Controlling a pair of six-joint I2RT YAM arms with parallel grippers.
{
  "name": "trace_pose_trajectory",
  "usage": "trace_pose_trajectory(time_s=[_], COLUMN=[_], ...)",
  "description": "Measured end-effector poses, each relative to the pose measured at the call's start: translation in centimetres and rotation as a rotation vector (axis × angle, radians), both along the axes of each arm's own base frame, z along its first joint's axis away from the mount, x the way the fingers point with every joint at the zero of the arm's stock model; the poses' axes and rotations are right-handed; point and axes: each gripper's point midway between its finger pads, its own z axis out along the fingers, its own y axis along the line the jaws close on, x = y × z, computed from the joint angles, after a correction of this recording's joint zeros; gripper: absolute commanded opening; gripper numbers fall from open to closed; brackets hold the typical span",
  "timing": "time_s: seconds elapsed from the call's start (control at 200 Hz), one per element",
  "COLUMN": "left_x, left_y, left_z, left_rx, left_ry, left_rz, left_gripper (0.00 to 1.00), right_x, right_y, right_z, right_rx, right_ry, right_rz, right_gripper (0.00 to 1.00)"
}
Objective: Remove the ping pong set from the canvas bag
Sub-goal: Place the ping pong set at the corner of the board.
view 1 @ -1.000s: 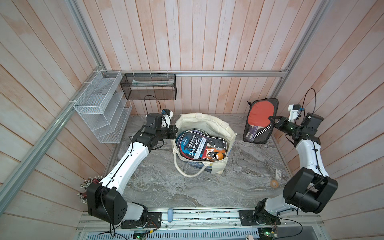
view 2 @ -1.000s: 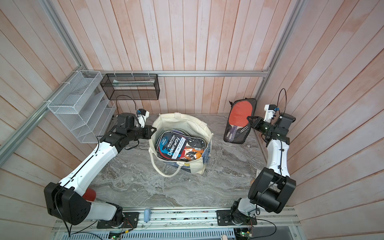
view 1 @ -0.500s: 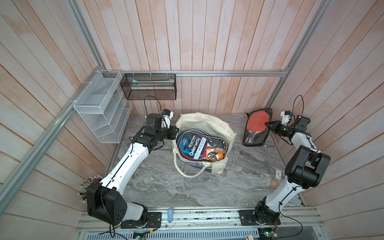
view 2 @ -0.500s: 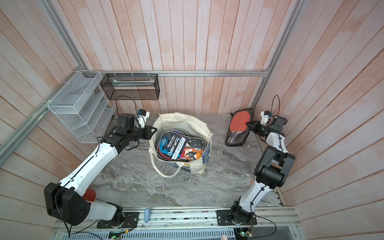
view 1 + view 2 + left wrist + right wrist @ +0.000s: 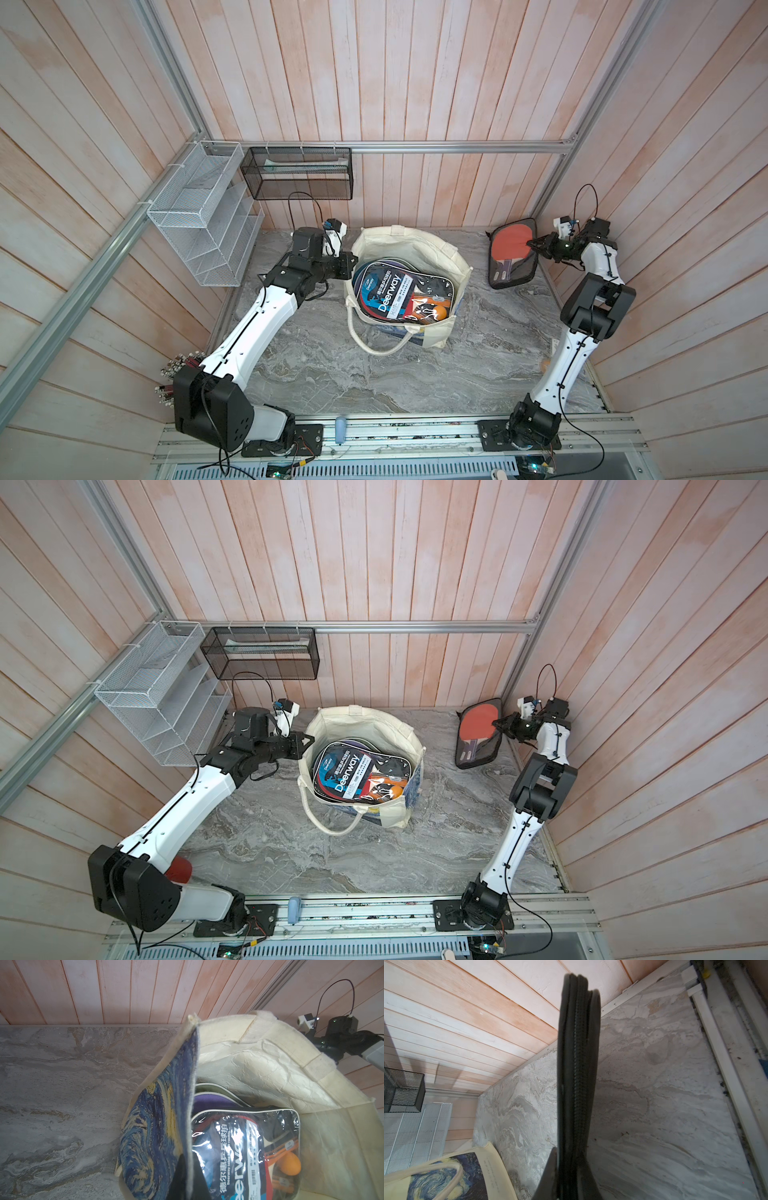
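Note:
The ping pong set (image 5: 509, 257) stays in my right gripper for now: the set stands steeply on edge, so if I opened now, it would topple onto the marble tabletop. I should lower my right gripper about 5 cm first, then let go of the set.
The cream canvas bag (image 5: 419, 253) (image 5: 374, 729) stands open mid-table, its starry print showing in the left wrist view (image 5: 153, 1130). My left gripper (image 5: 352, 266) (image 5: 307, 742) (image 5: 189, 1172) is shut on the bag's left rim. Inside lies a clear Deerway paddle pack (image 5: 399, 297) (image 5: 239, 1147) with an orange ball, over other cases. Far right, outside the bag, my right gripper (image 5: 530, 245) (image 5: 495, 724) (image 5: 572, 1167) is shut on a ping pong set (image 5: 509, 257) (image 5: 476, 737) (image 5: 577, 1064): a red paddle in a black zip case, on edge, lower end at the table.
A white wire rack (image 5: 203, 216) and a black mesh basket (image 5: 297, 172) hang at the back left. The right wall stands close behind my right arm. A small brown spot (image 5: 544, 365) lies near the table's right edge. Marble tabletop (image 5: 478, 332) surrounds the bag.
My right arm has folded down and carried the black-cased set lower, toward the table by the right wall. The left gripper and the bag have not moved.

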Motion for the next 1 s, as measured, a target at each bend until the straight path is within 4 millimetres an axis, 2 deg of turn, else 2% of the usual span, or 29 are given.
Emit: trace_pose_trajectory(time_s=[0.135, 0.38, 0.49, 0.585, 0.625, 0.695, 0.79, 0.905, 1.0], left_x=[0.0, 0.0, -0.1, -0.1, -0.1, -0.1, -0.1, -0.1, -0.2], left_y=[0.0, 0.0, 0.0, -0.1, -0.1, -0.1, -0.1, -0.2, -0.2], left_z=[0.0, -0.1, -0.1, 0.0, 0.0, 0.0, -0.1, -0.1, -0.1], left_rx=[0.000, -0.001, -0.002, -0.003, -0.003, -0.004, -0.005, -0.007, -0.009], left_ry=[0.001, 0.002, 0.002, 0.003, 0.003, 0.003, 0.004, 0.004, 0.004], left_rz=[0.000, -0.003, -0.003, -0.005, -0.006, -0.007, -0.009, -0.012, -0.015], left_gripper=[0.00, 0.00, 0.00, 0.00, 0.00, 0.00, 0.00, 0.00, 0.00], right_x=[0.4, 0.9, 0.8, 0.9, 0.9, 0.9, 0.9, 0.6, 0.6], right_y=[0.9, 4.3, 4.8, 4.6, 4.5, 4.3, 3.2, 1.8, 0.8], right_z=[-0.7, -3.4, -4.0, -4.2, -4.4, -4.6, -5.5, -7.2, -7.6], right_rx=[0.003, -0.011, -0.034, -0.060, -0.070, -0.086, -0.163, -0.255, -0.302], right_ry=[0.026, 0.101, 0.123, 0.132, 0.136, 0.143, 0.166, 0.212, 0.230], right_rz=[0.024, 0.084, 0.087, 0.079, 0.075, 0.067, 0.039, 0.003, -0.023], right_gripper=[0.00, 0.00, 0.00, 0.00, 0.04, 0.18, 0.27, 0.32, 0.35])
